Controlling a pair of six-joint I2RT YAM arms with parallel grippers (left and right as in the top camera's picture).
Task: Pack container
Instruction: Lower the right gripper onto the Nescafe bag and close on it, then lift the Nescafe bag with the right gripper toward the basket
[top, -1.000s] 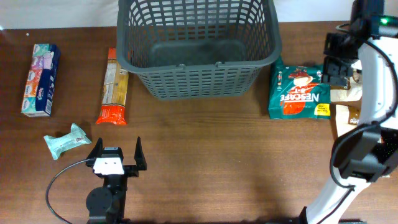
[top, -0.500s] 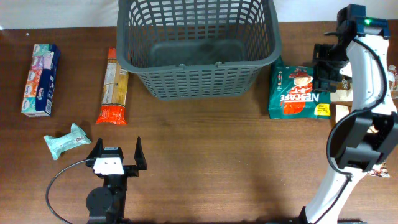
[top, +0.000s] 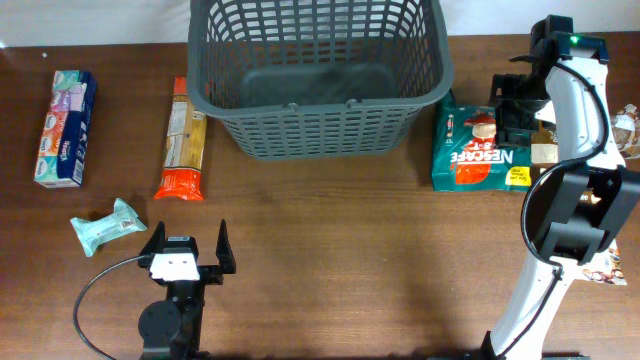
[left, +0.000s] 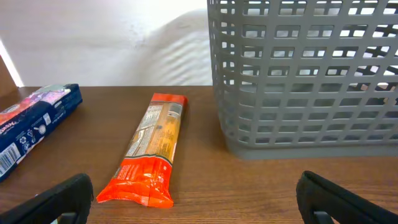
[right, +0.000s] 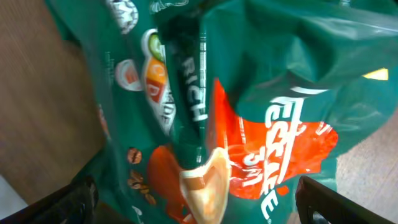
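I will lower my right gripper's fingers first, because they would miss the Nescafe bag if I closed now. They are above the bag, and its red label is whole.
The dark grey lattice container (top: 318, 75) stands at the back middle of the table; its wall fills the right of the left wrist view (left: 305, 74). A green Nescafe bag (top: 478, 150) lies right of it. My right gripper (top: 508, 110) is open, just above the bag's far right part; the right wrist view shows the bag (right: 236, 118) close between its fingers (right: 199, 205). My left gripper (top: 187, 258) is open and empty at the front left, facing an orange pasta packet (left: 151, 149).
The pasta packet (top: 183, 140) lies left of the container. A blue tissue pack (top: 66, 127) lies at the far left, also in the left wrist view (left: 31, 127). A small mint wipes packet (top: 108, 225) is near my left gripper. More packets (top: 560, 170) lie at the right edge.
My right gripper has moved down over the right part of the Nescafe bag. The left arm has not moved.
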